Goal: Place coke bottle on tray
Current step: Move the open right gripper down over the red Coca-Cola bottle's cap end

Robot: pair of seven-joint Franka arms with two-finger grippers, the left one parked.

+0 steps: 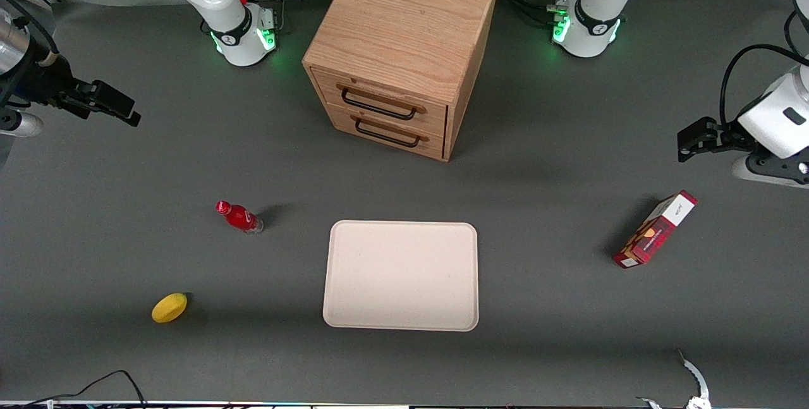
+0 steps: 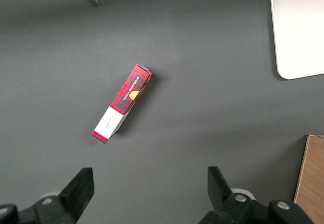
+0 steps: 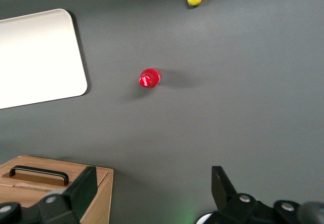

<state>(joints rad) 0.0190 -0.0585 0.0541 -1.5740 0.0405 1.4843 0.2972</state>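
My right gripper should put the small coke bottle on the tray (image 1: 401,276), so next it needs to grab the bottle by its red cap end (image 1: 223,207).
The coke bottle (image 1: 239,217), small and red with a red cap, stands upright on the grey table beside the tray (image 1: 401,276), toward the working arm's end. The right wrist view shows the bottle from above (image 3: 150,78), apart from the tray (image 3: 35,57). The tray is cream-white, flat and bare; its corner also shows in the left wrist view (image 2: 298,26). My right gripper (image 1: 129,117) hangs high over the working arm's end of the table, farther from the front camera than the bottle. It is open and empty (image 3: 153,178), well away from the bottle.
A wooden two-drawer cabinet (image 1: 404,48) stands farther from the front camera than the tray, drawers shut; it also shows in the right wrist view (image 3: 50,183). A yellow fruit (image 1: 169,307) lies nearer the front camera than the bottle. A red carton (image 1: 657,229) lies toward the parked arm's end.
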